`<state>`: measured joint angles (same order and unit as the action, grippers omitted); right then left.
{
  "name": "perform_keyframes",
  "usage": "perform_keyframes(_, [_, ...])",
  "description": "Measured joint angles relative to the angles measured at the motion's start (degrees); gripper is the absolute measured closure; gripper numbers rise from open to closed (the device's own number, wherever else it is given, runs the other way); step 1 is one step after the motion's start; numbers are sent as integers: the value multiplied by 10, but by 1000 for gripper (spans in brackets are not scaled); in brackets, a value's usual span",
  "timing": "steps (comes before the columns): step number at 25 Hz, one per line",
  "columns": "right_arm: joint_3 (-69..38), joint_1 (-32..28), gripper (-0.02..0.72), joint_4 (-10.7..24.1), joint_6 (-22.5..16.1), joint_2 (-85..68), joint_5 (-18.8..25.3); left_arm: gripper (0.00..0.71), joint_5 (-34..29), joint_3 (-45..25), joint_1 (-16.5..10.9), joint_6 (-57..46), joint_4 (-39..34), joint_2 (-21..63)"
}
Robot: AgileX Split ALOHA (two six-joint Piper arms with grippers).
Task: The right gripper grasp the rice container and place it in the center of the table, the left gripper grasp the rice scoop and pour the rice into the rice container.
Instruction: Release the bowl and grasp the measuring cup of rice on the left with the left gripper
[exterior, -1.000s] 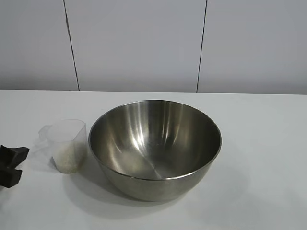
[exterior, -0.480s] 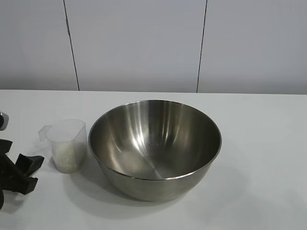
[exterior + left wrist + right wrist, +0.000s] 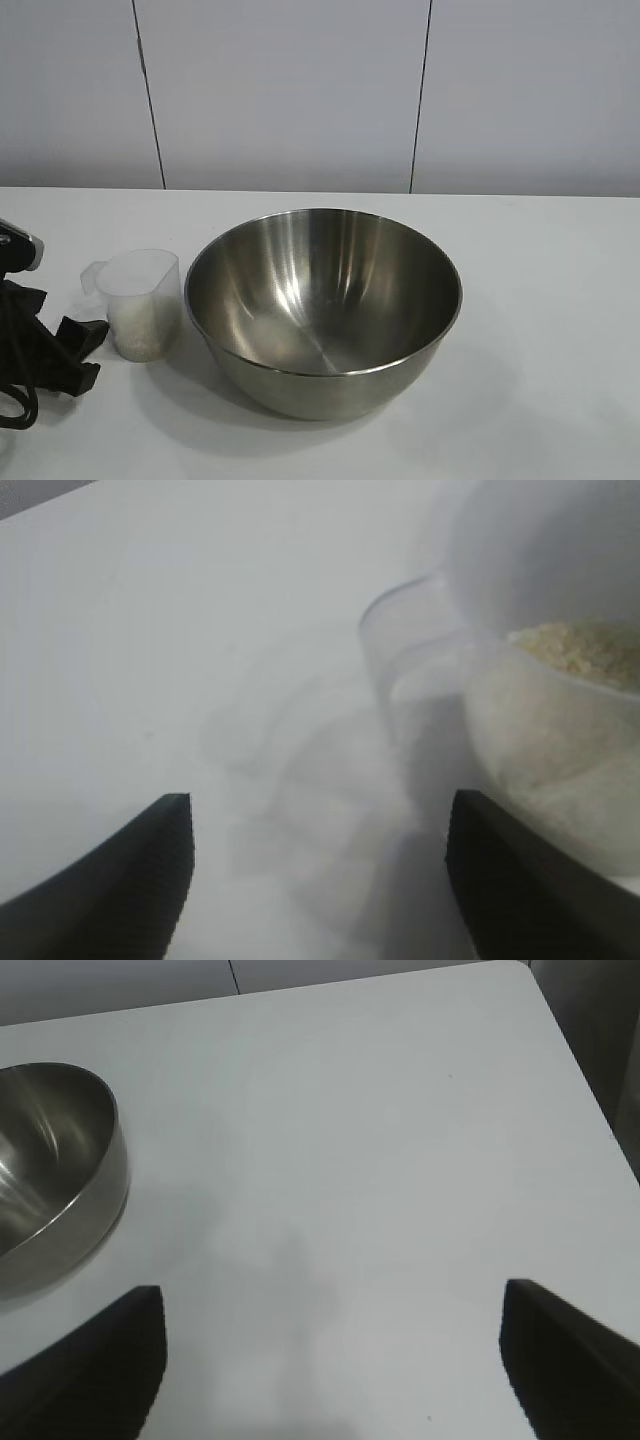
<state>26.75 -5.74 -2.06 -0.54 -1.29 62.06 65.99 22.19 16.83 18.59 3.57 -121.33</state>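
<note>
I need to grab the scoop by its handle tab (image 3: pixel 92 277) with my left gripper next, because loose rice (image 3: pixel 143 325) inside the open scoop would spill if the scoop tipped.
The rice container (image 3: pixel 322 305), a large shiny steel bowl, stands in the middle of the white table (image 3: pixel 540 300); its rim also shows in the right wrist view (image 3: pixel 55 1175). Just left of it stands the rice scoop (image 3: pixel 140 300), a small clear plastic cup with rice (image 3: pixel 585 650) inside and its handle tab (image 3: pixel 400 650) turned toward my left gripper. My left gripper (image 3: pixel 90 352) sits low at the table's left edge, open, its fingertips just short of the scoop and nothing between them (image 3: pixel 320 825). The right gripper (image 3: pixel 335 1325) hangs open over bare table, away from the bowl, and is outside the exterior view.
A pale panelled wall (image 3: pixel 300 90) closes off the far side of the table. The table's far corner and edge (image 3: pixel 540 990) show in the right wrist view. Bare tabletop lies right of the bowl.
My left gripper has slid rightward from the frame's left edge toward the rice scoop, with more of its arm now in view. Bowl and scoop have not moved.
</note>
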Motion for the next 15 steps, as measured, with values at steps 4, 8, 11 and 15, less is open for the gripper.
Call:
perform_keyframes(4, [0, 0, 82, 0, 0, 0, 0, 197, 1, 8, -14, 0, 1, 0])
perform_keyframes(8, [0, 0, 82, 0, 0, 0, 0, 198, 1, 16, -47, -3, -27, 0])
perform_keyframes(11, [0, 0, 82, 0, 0, 0, -1, 198, 1, 25, -67, -20, -76, 0])
perform_keyframes(15, [0, 0, 82, 0, -1, 0, -1, 198, 1, 33, -72, -24, -110, 0])
